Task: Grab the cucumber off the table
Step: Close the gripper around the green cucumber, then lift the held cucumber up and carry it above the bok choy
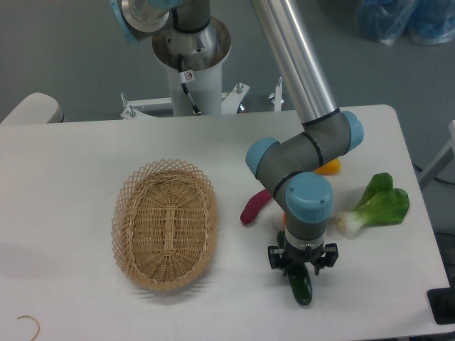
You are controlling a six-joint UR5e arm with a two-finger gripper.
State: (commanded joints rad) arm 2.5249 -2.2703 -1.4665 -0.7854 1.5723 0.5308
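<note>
I should next grip the cucumber by its middle [291, 264] to pick it up from the table.
The cucumber [301, 288] is a glossy dark green cylinder lying on the white table [71, 156] near its front edge, right of centre. Its near end and a bit of its far end show; the rest is under the wrist. My gripper [302, 264] points straight down over the cucumber's middle. Its black fingers [274, 257] stand spread on either side of the cucumber, so it is open around it. Whether the fingers touch the cucumber is hidden.
A woven wicker basket [165, 224] sits left of centre. A small purple sweet potato [254, 206] lies just behind and left of the gripper. A light-green bok choy [377, 202] lies to the right, and an orange-yellow item [328, 168] is half hidden behind the arm.
</note>
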